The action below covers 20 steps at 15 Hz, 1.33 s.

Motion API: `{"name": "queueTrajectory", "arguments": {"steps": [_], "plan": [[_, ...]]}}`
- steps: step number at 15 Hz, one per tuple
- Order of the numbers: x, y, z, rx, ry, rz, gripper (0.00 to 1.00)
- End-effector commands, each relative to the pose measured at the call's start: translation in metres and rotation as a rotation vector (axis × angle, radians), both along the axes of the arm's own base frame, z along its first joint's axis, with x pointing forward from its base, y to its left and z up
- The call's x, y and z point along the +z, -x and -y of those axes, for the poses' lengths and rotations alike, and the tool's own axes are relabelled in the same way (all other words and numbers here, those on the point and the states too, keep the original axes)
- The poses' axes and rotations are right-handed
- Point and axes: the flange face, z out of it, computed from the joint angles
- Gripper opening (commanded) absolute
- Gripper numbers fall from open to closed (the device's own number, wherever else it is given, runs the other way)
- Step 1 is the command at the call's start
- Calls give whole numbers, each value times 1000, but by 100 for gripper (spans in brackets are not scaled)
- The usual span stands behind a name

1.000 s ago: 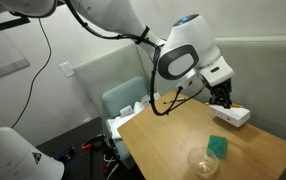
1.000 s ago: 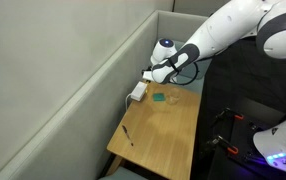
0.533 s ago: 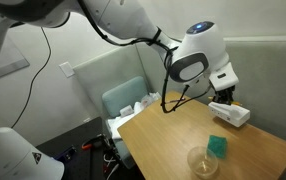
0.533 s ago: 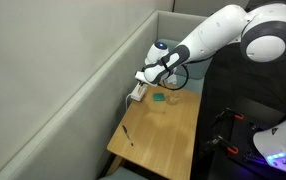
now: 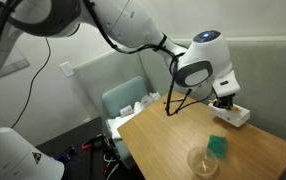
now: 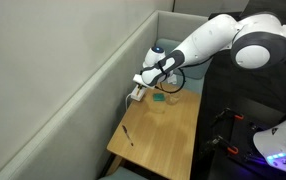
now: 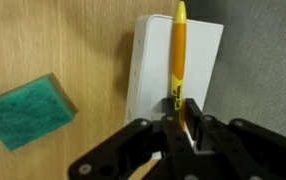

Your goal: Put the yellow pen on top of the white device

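My fingers reach the white device's top (image 5: 239, 113) with the yellow pen inside its long edges. The pen would rest there, so it is now time to open my gripper.
In the wrist view my gripper (image 7: 179, 118) is shut on the lower end of the yellow pen (image 7: 179, 55). The pen points away from me and lies lengthwise over the white device (image 7: 151, 65), a flat white box against the grey wall. I cannot tell whether the pen touches the box. In both exterior views the gripper (image 5: 223, 101) (image 6: 143, 85) hangs just above the white device (image 5: 235, 116) (image 6: 136, 95) at the table's far edge. The pen can be seen in the gripper's fingers there.
A green square pad (image 7: 23, 110) (image 5: 219, 146) (image 6: 159, 97) lies on the wooden table beside the box. A clear glass (image 5: 201, 162) stands near the front edge. A dark pen (image 6: 128, 133) lies further along the table. Grey partition walls border the table.
The arm has swung a little further over the white device, and the gripper has sunk slightly toward it with the pen still held.
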Motion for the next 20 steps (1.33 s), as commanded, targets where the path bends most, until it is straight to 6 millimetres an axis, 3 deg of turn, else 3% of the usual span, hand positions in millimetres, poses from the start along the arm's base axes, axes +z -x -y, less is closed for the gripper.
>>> {"name": "queueTrajectory", "arguments": {"steps": [1,6,9,16,20], "plan": [[3,-8,0,-31,-33,-14,43],[22,-1,1,-17,-31,-8,79],[50,11,5,23,-18,-18,99],[134,55,12,212,33,-11,100],[162,73,12,275,29,-19,100]]}}
